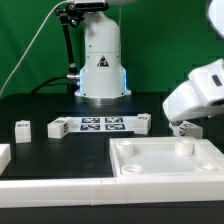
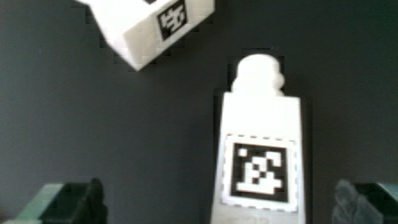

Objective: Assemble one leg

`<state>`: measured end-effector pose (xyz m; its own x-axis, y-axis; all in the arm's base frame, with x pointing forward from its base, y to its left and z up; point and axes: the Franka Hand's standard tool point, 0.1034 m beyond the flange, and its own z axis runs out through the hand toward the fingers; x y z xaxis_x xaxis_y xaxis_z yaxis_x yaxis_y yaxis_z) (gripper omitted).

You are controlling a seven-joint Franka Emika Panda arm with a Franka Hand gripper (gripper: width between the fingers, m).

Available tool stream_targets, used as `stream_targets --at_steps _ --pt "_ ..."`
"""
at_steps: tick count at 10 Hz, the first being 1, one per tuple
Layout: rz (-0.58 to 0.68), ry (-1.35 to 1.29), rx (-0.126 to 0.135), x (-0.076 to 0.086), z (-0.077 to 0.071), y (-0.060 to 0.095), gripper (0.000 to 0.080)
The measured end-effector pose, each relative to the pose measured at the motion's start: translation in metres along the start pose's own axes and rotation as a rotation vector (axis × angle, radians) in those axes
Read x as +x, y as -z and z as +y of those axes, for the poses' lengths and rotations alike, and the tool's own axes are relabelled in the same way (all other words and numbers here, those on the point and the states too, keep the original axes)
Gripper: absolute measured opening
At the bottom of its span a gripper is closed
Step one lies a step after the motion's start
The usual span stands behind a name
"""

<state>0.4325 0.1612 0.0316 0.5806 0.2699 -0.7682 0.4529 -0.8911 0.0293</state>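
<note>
The white leg needs to fit into the tray piece by its rounded peg, so my gripper will next grab the leg by its tagged body [image 2: 260, 188] and leave that peg free.
In the wrist view a white leg [image 2: 262, 140] lies on the black table, long and narrow, with a rounded peg at one end and a square tag on its upper face. My gripper [image 2: 217, 200] is open, with one dark finger [image 2: 71, 200] on each side of the leg and clear gaps between. A second white tagged leg [image 2: 151, 25] lies beyond the peg end. In the exterior view my gripper [image 1: 186, 128] hangs low over the table at the right, just behind the tray piece [image 1: 165, 170]; the leg under it is mostly in view.
The marker board [image 1: 100, 125] lies in front of the robot base [image 1: 101, 70]. Loose legs lie at its right end [image 1: 144, 122], its left end [image 1: 57, 127] and further left [image 1: 22, 129]. A white piece [image 1: 3, 155] sits at the left edge, and a white strip [image 1: 50, 186] runs along the front.
</note>
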Motion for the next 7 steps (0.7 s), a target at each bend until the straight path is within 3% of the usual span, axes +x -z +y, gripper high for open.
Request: stream_targets --at_steps 1,4,7 --pt "-0.026 -0.025 0.019 0.010 -0.002 -0.002 0.0649" --pt "-0.037 -0.037 0.049 0.015 -0.004 -0.010 0.0649" --pt "-0.017 -0.038 0.057 0.021 -0.003 -0.015 0.0649"
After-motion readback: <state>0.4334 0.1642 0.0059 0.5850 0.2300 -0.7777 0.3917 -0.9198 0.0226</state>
